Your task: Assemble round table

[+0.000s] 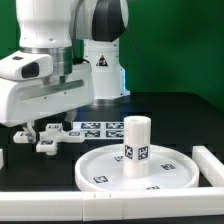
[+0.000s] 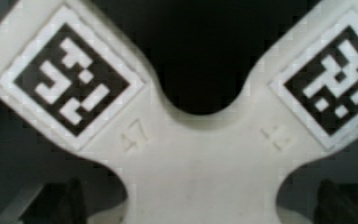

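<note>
The narrow middle of the white cross-shaped piece sits between my fingers in the wrist view, so my gripper should close on the piece.
The white cross-shaped piece fills the wrist view, with two tagged arms spreading away and its narrow middle between my fingers. My gripper is low over it; the dark fingers stand wide apart on either side of the middle, with dark gaps beside them. In the exterior view the gripper is down at the table on the left, over the cross-shaped piece. The round disc lies at the front right, with the short cylinder leg upright on it.
The marker board lies behind the cross-shaped piece. White rail blocks run along the exterior view's right and the front edge. The arm's base stands at the back.
</note>
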